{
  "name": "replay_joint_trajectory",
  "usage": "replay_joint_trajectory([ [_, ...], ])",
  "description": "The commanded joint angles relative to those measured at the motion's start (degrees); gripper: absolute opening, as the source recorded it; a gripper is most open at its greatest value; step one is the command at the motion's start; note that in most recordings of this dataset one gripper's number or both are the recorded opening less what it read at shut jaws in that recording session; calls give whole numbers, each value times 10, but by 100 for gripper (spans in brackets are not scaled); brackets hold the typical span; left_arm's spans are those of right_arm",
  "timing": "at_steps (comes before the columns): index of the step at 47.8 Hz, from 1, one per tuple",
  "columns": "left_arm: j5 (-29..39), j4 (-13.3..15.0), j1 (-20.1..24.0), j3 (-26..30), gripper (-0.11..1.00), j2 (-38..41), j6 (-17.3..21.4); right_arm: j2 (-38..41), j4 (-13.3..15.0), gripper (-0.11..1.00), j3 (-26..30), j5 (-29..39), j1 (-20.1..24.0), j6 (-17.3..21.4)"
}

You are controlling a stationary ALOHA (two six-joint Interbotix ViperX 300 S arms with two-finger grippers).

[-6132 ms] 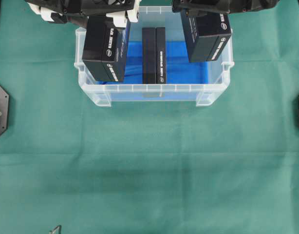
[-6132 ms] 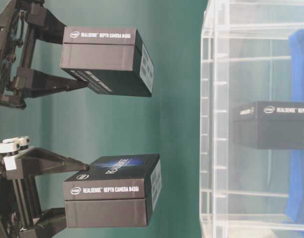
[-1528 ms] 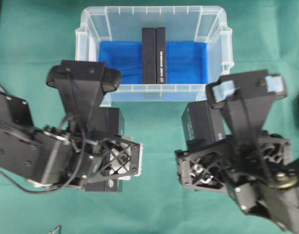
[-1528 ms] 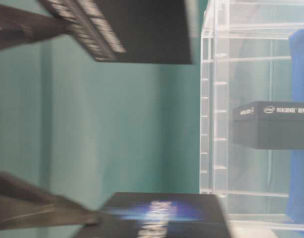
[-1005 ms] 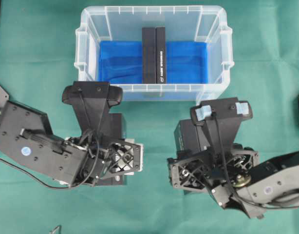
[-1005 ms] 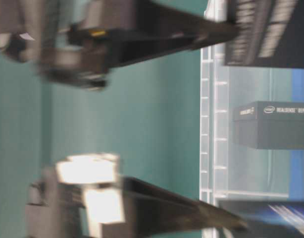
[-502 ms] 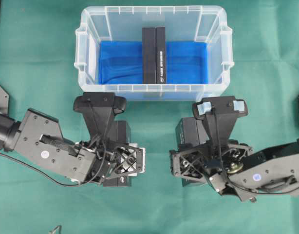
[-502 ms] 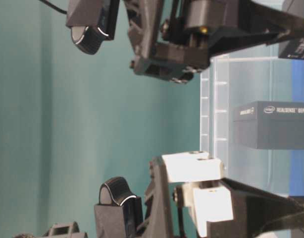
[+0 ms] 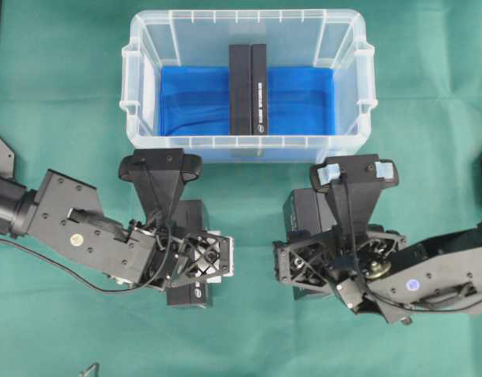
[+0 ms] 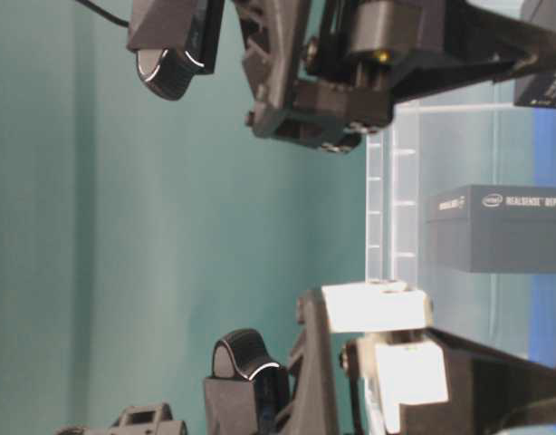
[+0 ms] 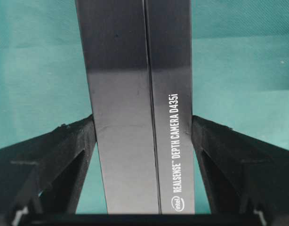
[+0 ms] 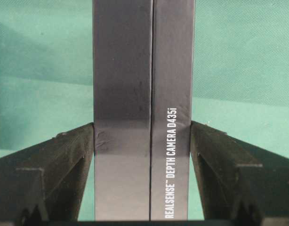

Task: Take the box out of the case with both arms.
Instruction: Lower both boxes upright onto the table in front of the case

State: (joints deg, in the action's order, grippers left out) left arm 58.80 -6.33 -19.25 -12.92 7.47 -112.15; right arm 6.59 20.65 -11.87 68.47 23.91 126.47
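The black box would stand steady if the robot's left gripper opened now, because the box's lower end is low on the green cloth.
The clear case point(image 9: 131, 94) stands at the back with a blue sheet on its bottom. One black box point(image 9: 248, 89) stands on edge in its middle, seen through the wall as box point(image 10: 495, 228) in the table-level view. My left gripper point(image 11: 143, 123) is shut on a second black box point(image 11: 135, 94), low over the green cloth in front of the case; that box point(image 9: 195, 221) shows partly under the arm. My right gripper point(image 12: 142, 126) is shut on a third black box point(image 12: 143, 84), which peeks out from under its arm as box point(image 9: 302, 214). Whether either held box touches the cloth is hidden.
Green cloth point(image 9: 249, 345) covers the table. Both black arms fill the space in front of the case, the left arm point(image 9: 76, 232) reaching in from the left edge and the right arm point(image 9: 437, 275) from the right. Black fixtures sit at both table edges.
Both arms have come down lower in front of the case, each with its box still held. In the last half second they have barely shifted.
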Motion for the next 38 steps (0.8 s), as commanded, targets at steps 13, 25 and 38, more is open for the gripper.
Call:
replay_joint_trajectory([
  [13, -11, 1, 3, 5, 80, -20, -1, -7, 4, 86, 5, 2, -2, 1],
  [25, -10, 0, 3, 4, 90, -21, 8, -8, 3, 90, 6, 2, -2, 2],
  [38, -10, 1, 2, 7, 90, -22, 8, -7, 3, 90, 10, 2, -2, 2],
])
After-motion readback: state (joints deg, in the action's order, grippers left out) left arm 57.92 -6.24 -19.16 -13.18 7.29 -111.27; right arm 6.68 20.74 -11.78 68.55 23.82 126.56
